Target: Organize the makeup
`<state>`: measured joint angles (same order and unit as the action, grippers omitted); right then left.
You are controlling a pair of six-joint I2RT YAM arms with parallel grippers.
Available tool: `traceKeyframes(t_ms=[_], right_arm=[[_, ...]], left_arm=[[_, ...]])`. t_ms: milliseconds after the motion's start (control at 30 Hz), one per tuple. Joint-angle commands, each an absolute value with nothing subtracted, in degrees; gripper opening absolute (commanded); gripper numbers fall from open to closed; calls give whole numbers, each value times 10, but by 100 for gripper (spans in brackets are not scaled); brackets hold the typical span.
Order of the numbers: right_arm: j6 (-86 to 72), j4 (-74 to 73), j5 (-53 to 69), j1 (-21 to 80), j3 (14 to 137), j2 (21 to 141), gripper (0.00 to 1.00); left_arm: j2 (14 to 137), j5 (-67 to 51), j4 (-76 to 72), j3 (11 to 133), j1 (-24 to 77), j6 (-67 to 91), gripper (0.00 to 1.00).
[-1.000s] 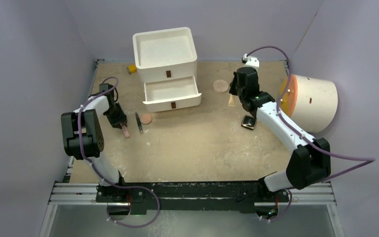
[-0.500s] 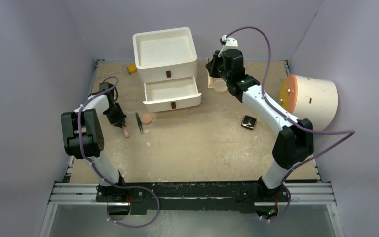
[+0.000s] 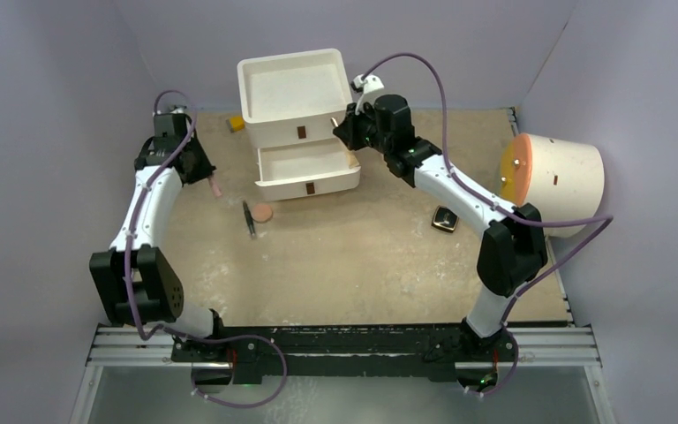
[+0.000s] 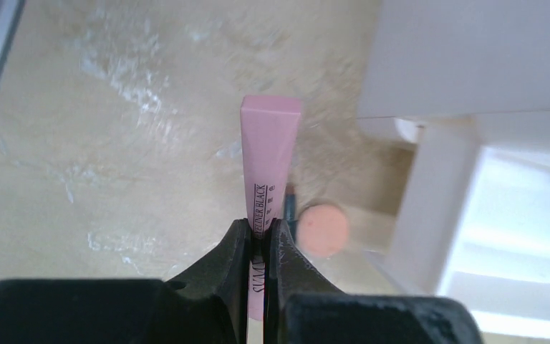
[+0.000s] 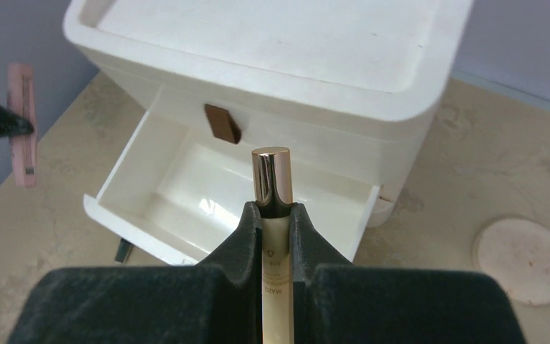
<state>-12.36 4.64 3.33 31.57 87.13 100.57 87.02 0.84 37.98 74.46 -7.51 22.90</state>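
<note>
The tube's rose-gold cap is over the lower drawer (image 5: pixel 136 222) and the tube's other end is over the drawer's end. The tube would catch there if my right gripper opened now, so my right gripper should move about 6 cm to the left and about 6 cm down first, then let go of the tube.
My left gripper (image 3: pixel 209 180) is shut on a slim pink stick (image 4: pixel 268 165) and holds it off the table, left of the white drawer unit (image 3: pixel 296 97). Below it on the table lie a round peach disc (image 4: pixel 323 229) and a dark slim pencil (image 4: pixel 288 204). My right gripper (image 5: pixel 275 209) is shut on a tan tube (image 5: pixel 272 175) with a rose-gold cap, just above the right end of the open lower drawer (image 5: pixel 136 222). The second peach disc (image 5: pixel 523 259) lies right of the unit. A black square compact (image 3: pixel 445 219) sits on the table further right.
The drawer unit's top is a shallow tray, and its upper drawer is closed. A small yellow block (image 3: pixel 236 124) lies at the back left of the unit. A big cream cylinder with an orange face (image 3: pixel 552 181) lies on its side at the right wall.
The left gripper closed on the pink stick and lifted it up and back to the left. The right arm carried the tube leftward from the table's right side to the drawer unit.
</note>
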Motion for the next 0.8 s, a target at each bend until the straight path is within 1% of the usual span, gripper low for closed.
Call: traceKeyframes(t_ms=[0,167,333,467,667,767], right_arm=[[-43,75,136,320,907,1001,0],[31,74,241,321,906,1008,0],[95,9,312,321,967,1046,1],[137,-58,353,321,1022,1090,0],[181,-176,380,321,1118,1164,0],[184,-162,379,321,1100,1162,0]], left_arm=[[810,33,336,764,-38,196,0],[792,30,283,757,-5,122,0],[785,-13,251,769,16,72,0],[768,-35,203,765,42,12,0],[755,-153,84,708,51,-91,0],[760,-196,63,720,52,-116,0]])
